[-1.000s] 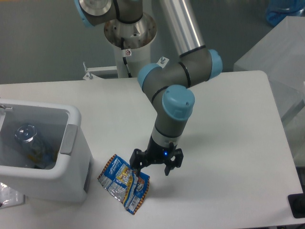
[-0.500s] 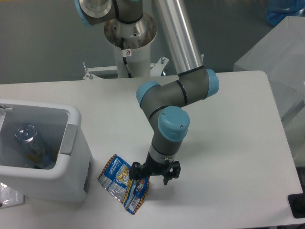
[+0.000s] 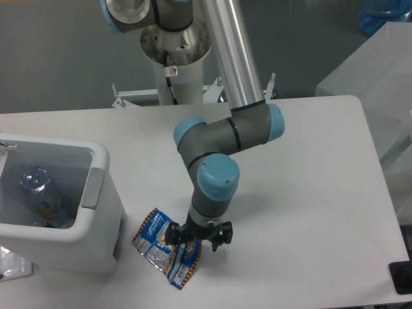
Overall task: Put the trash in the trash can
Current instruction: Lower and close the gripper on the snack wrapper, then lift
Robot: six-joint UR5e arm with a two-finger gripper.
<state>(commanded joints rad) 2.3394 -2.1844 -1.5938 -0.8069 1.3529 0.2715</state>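
My gripper is to take hold of the blue foil snack bag next by its upper corner. It should then drop the bag into the white trash can.
The blue foil snack bag with yellow-red print lies flat on the white table near the front edge. My gripper is open and low over the bag's right part, with one finger on the bag and the other just right of it. The white trash can stands at the left, with a grey tab on its right rim. A clear plastic bottle lies inside it. A clear wrapper shows at the bottom left beside the can, partly hidden.
The arm's base column stands at the back of the table. A grey box sits off the table at the right. A dark object is at the bottom right corner.
My gripper has moved left and down, from beside the bag's right edge to over the bag itself. The bag has not moved.
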